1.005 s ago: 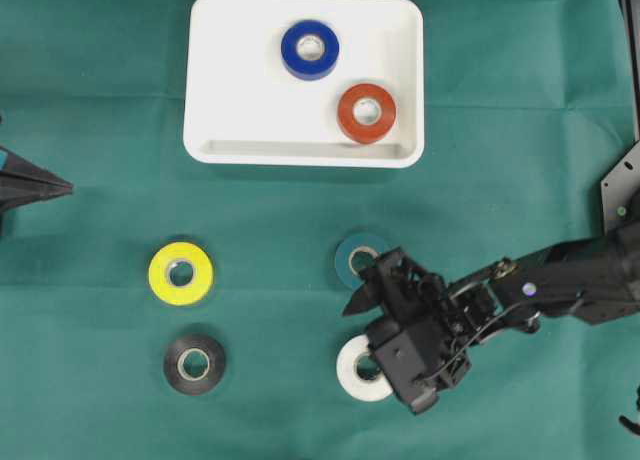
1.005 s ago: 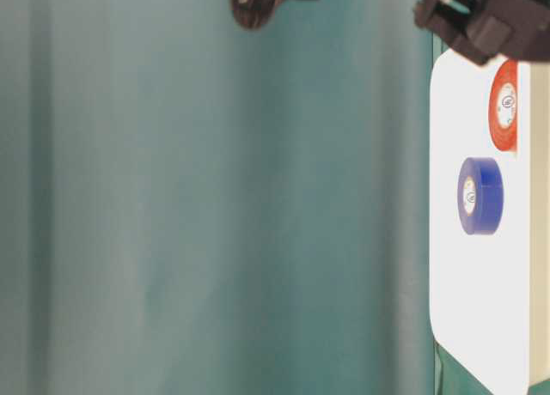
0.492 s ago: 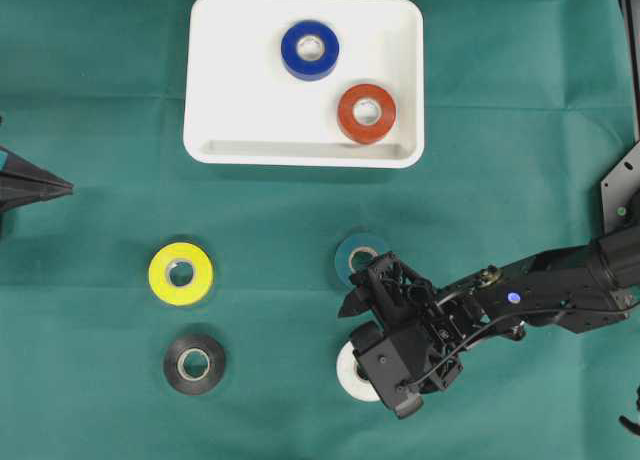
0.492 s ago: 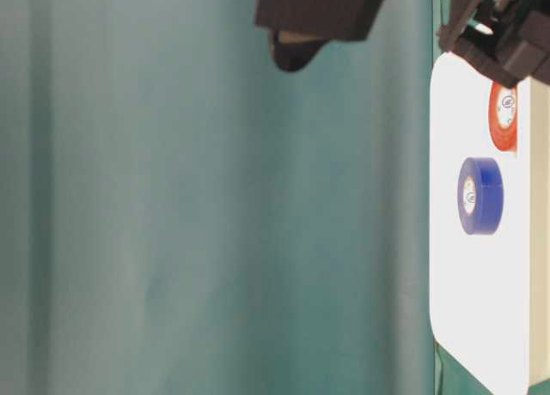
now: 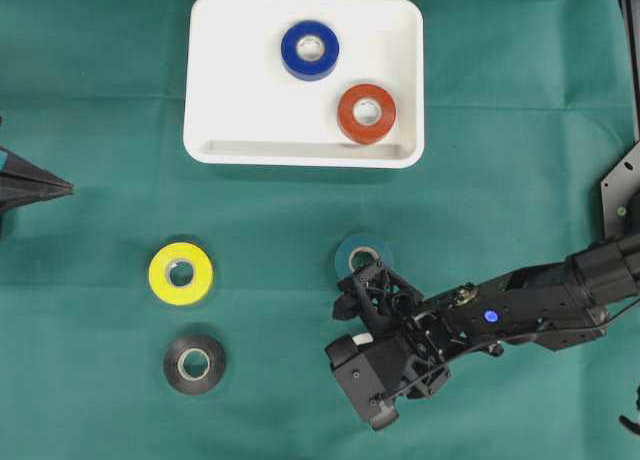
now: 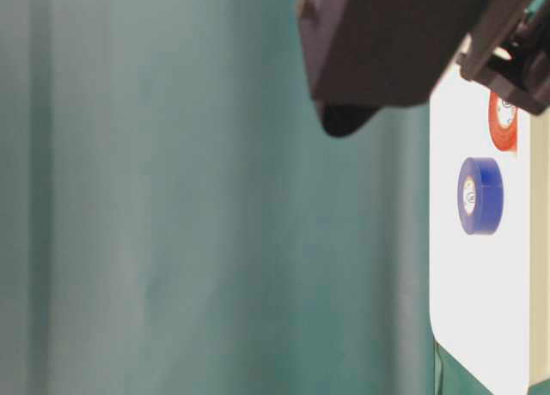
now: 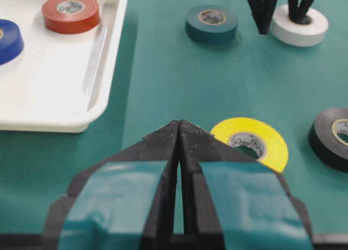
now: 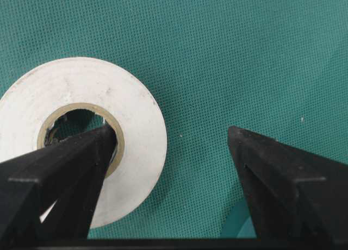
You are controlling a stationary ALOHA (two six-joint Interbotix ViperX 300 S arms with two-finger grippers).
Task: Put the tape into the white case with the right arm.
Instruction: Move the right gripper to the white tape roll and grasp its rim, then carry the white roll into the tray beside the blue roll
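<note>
My right gripper is to grab the white tape by its ring wall (image 8: 142, 137) next, to put the tape into the white case.
The white tape (image 8: 81, 98) lies flat on the green cloth. My right gripper (image 8: 171, 133) is open over it, with one finger down in the roll's hole and the other on the cloth outside, so the ring's wall sits between them untouched. From overhead the right gripper (image 5: 360, 325) covers most of the white tape (image 5: 361, 338). The white case (image 5: 230, 100) at the back holds a blue tape (image 5: 309, 49) and a red tape (image 5: 366, 113). My left gripper (image 7: 179, 126) is shut and empty at the left edge.
A teal tape (image 5: 362, 255) lies just behind the right gripper. A yellow tape (image 5: 181, 273) and a black tape (image 5: 194, 363) lie at front left. The right arm's dark bulk (image 6: 378, 43) fills the top of the table-level view.
The right gripper has come down and forward-left onto the white tape, now hiding nearly all of it from overhead. Its opening is unchanged. The left gripper has not moved.
</note>
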